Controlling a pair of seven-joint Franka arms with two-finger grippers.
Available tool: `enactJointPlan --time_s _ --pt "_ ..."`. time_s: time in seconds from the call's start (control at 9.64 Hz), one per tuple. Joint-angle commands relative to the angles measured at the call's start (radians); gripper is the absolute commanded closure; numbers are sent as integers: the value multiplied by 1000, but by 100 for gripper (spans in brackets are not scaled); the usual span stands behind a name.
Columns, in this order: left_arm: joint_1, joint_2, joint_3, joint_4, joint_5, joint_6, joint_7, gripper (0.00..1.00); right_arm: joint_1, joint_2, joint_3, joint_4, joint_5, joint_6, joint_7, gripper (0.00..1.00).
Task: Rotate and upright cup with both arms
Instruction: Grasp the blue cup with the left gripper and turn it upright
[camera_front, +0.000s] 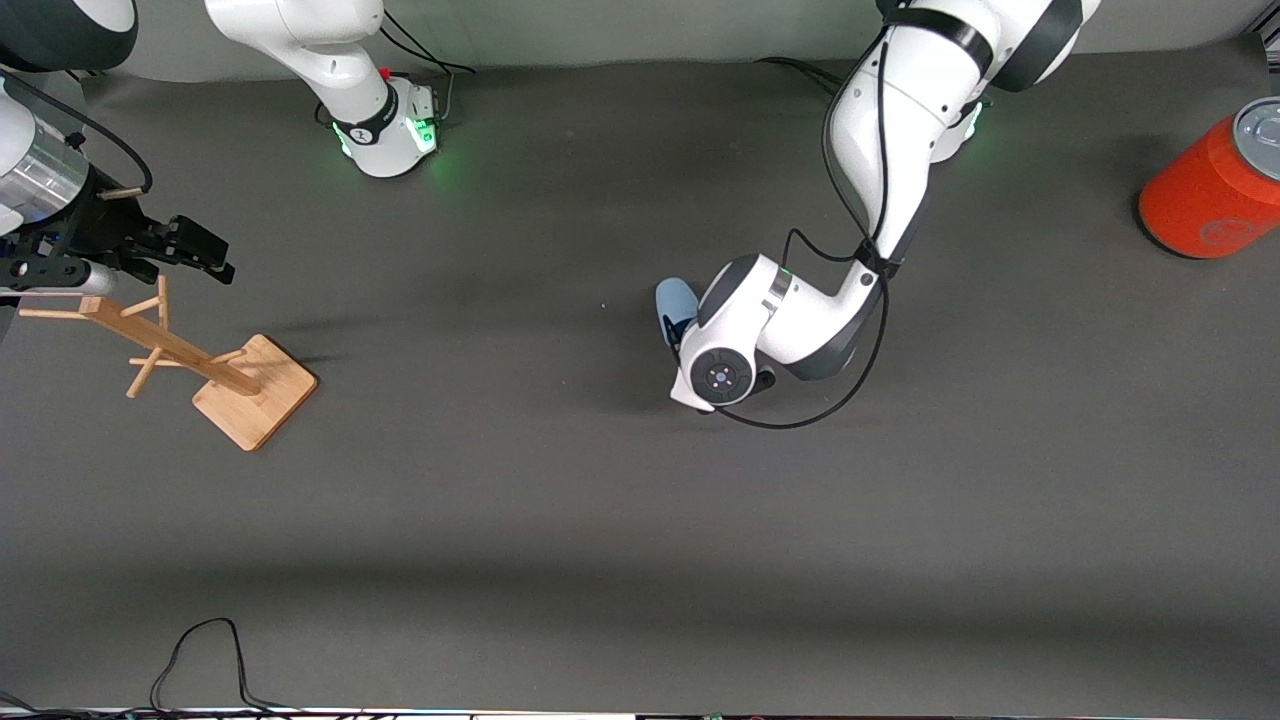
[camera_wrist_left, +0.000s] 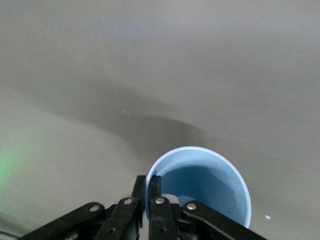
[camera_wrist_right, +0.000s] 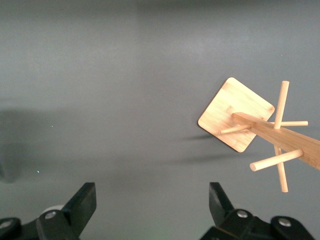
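My left gripper should keep holding the pale-blue cup from here until it stands upright, with the cup's closed end down on the table. It's too early to let go, and the gripper needs to move up about 1 cm first.
The pale-blue cup is at the middle of the table, mostly hidden under the left arm's wrist. In the left wrist view its open mouth faces the camera. My left gripper is shut on the cup's rim, one finger inside the wall and one outside; in the front view it is hidden under its own wrist. My right gripper is open and empty, up in the air over the wooden rack at the right arm's end of the table; its fingers stand wide apart.
A wooden peg rack on a square base stands at the right arm's end of the table; it also shows in the right wrist view. A large orange-red can with a grey lid stands at the left arm's end. A black cable lies by the table's near edge.
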Motion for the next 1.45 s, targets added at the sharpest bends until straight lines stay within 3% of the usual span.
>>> enactJointPlan --time_s 0.0,0.21,0.31,0.62,1.14,1.35 --pt "-41 -107 -1 23 176 25 1 100 -9 -23 13 -13 17 31 -28 0" --pt "-83 -163 1 10 389 149 -31 100 2 -31 13 -15 6 69 -26 0" --pt "-90 -175 2 -1 435 209 -64 100 3 -32 15 -13 5 80 -26 0" --pt "-126 -236 3 -255 665 505 -233 100 22 -37 13 -21 -7 106 -23 0" --pt "-182 -226 1 -398 1012 619 -565 100 43 -35 39 -35 -20 118 -11 0" --pt "-207 -218 2 -415 1065 619 -626 100 43 -32 39 -24 -18 112 -8 0"
